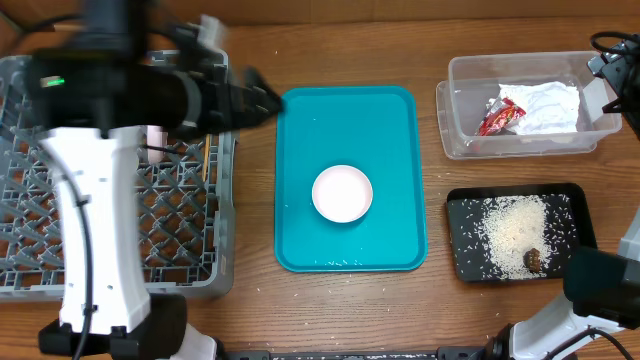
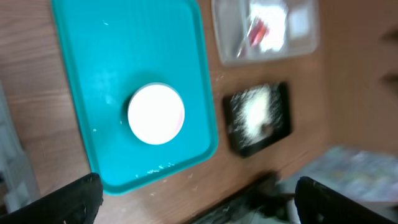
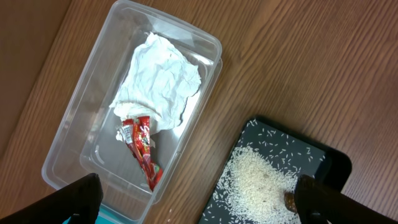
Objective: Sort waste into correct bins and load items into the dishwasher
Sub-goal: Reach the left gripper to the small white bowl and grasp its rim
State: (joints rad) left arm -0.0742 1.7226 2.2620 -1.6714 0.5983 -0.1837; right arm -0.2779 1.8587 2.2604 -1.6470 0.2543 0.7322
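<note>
My left gripper grabs the bowl's rim on the side away from the grey rack (image 1: 40, 210) next, to tip the white bowl on edge into the dishwasher.
A round white bowl (image 1: 342, 193) sits on the teal tray (image 1: 300, 130); it also shows in the left wrist view (image 2: 155, 114). The clear tub (image 1: 460, 125) holds the red-and-white wrapper (image 1: 498, 118) and the crumpled napkin (image 1: 548, 105). The black tray (image 1: 465, 255) holds rice (image 1: 508, 225) and a brown lump (image 1: 534, 260). My left gripper (image 1: 266, 99) is open and empty (image 2: 199, 205), between the grey rack (image 1: 40, 210) and the teal tray. My right gripper (image 3: 211, 202) is open and empty above the tub (image 3: 205, 43) and black tray (image 3: 323, 158).
A thin wooden stick (image 1: 207, 158) lies in the rack beside the left arm, which hides much of the rack. The right arm (image 1: 612, 75) stands at the right table edge. The left wrist view is blurred.
</note>
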